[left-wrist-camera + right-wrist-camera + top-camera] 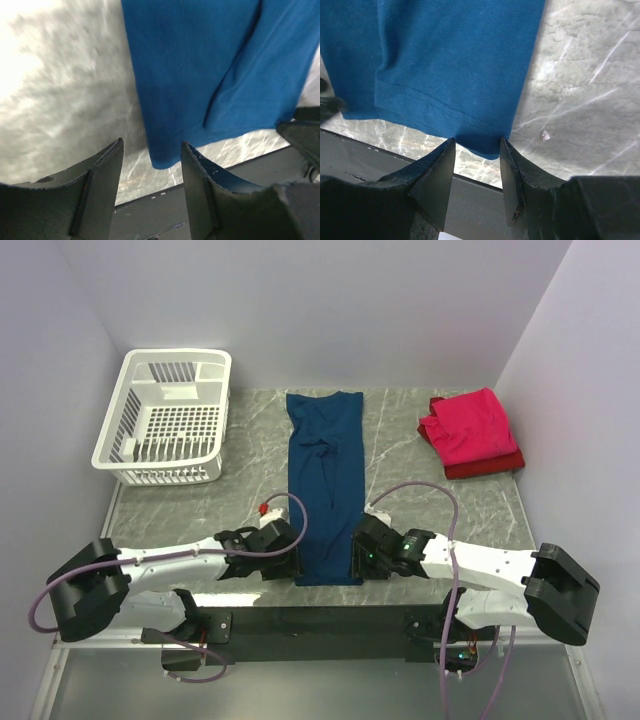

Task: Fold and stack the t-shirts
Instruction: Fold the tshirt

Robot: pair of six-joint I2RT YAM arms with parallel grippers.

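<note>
My left gripper is to grab the navy blue t-shirt's near hem corner [300, 580] [162, 159] next, opposite my right gripper's corner, so that the t-shirt folds evenly.
A navy blue t-shirt [326, 480] lies folded into a long narrow strip down the middle of the table; no print shows. My left gripper [290, 562] is open at the strip's near left corner [160, 157], which lies between its fingers. My right gripper [358, 560] is open at the near right corner [487, 145], fingers on either side of the hem. A folded pinkish-red t-shirt [468, 426] lies on a darker red one [490, 466] at the back right.
A white slotted plastic basket [165, 418] stands at the back left. The table's dark front edge [320, 615] runs just below the shirt's hem. Walls close in the table on three sides.
</note>
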